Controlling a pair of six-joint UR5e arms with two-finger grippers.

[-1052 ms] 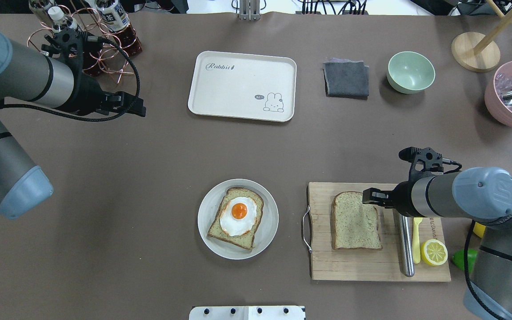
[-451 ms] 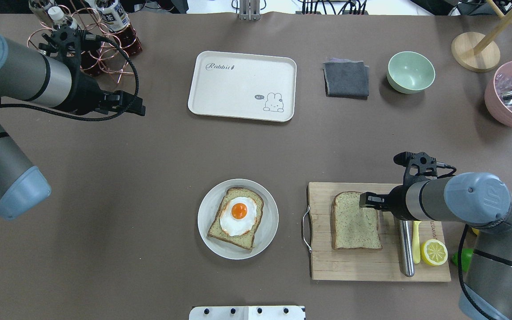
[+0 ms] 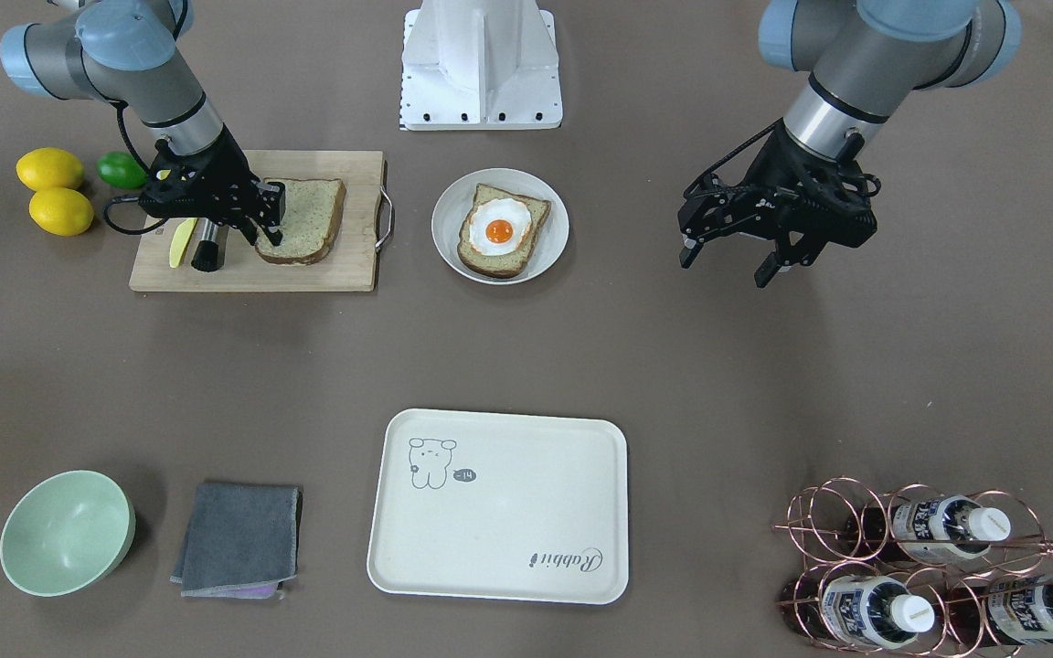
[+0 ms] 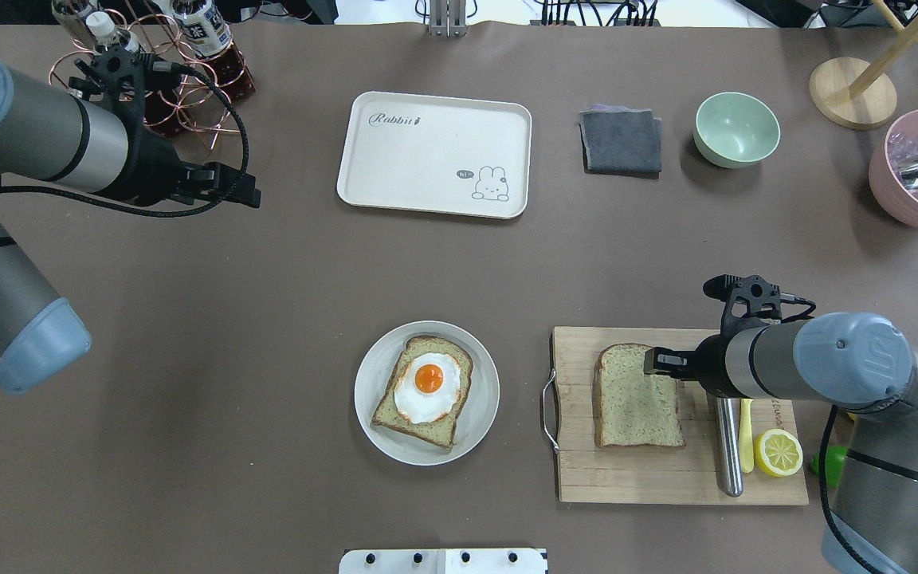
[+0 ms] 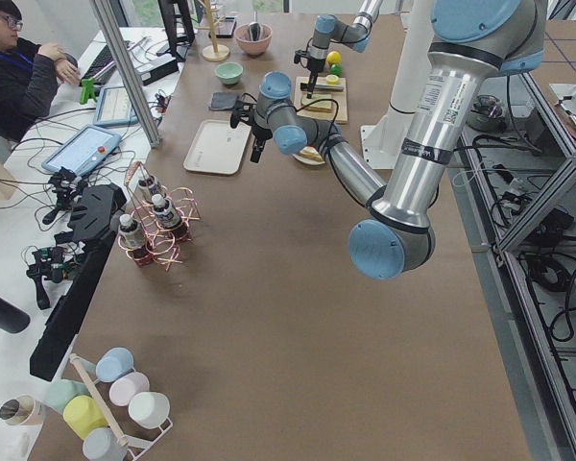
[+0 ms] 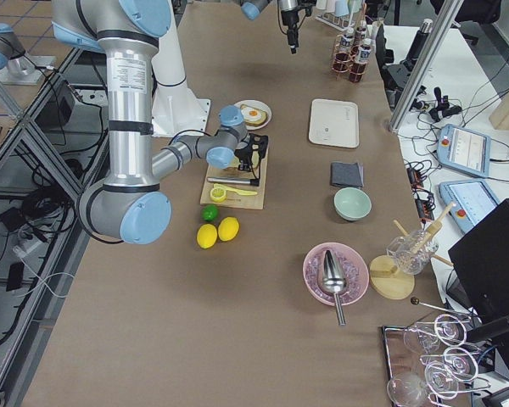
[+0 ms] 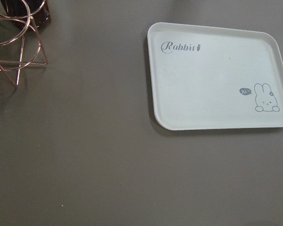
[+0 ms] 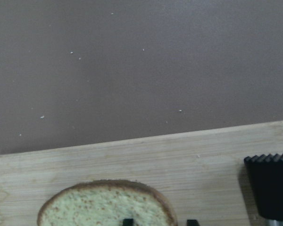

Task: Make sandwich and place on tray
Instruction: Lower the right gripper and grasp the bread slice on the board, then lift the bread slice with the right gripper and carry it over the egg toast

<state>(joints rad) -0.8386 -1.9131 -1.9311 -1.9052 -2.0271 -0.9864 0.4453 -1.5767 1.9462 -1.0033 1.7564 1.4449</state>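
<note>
My right gripper should next top the fried egg point(image 3: 500, 230) and finish the sandwich, so it should grab the bread slice by its crusted edge point(image 3: 262, 251) beside the metal muddler.
One slice of bread point(image 4: 636, 402) lies on the wooden cutting board point(image 4: 666, 478). My right gripper point(image 4: 653, 363) hangs open at that slice's far right corner, one finger on each side of the crust; its fingertips point(image 8: 192, 221) show over the slice point(image 8: 104, 207) in the right wrist view. The other slice, with the fried egg point(image 4: 427, 387) on it, rests on a round white plate point(image 4: 479, 418). The cream tray point(image 4: 435, 155) is bare at the far middle. My left gripper point(image 3: 726, 263) hovers open over bare table, left of the tray point(image 7: 217, 77).
On the board's right side lie a metal muddler point(image 4: 728, 446), a yellow utensil point(image 4: 746, 434) and a lemon half point(image 4: 778, 453). A grey cloth point(image 4: 621, 142) and green bowl point(image 4: 736, 129) sit right of the tray. A copper bottle rack point(image 3: 929, 557) stands at the far left.
My right gripper has slid a little left and toward the robot, closer onto the bread slice's corner. The left arm has hardly moved.
</note>
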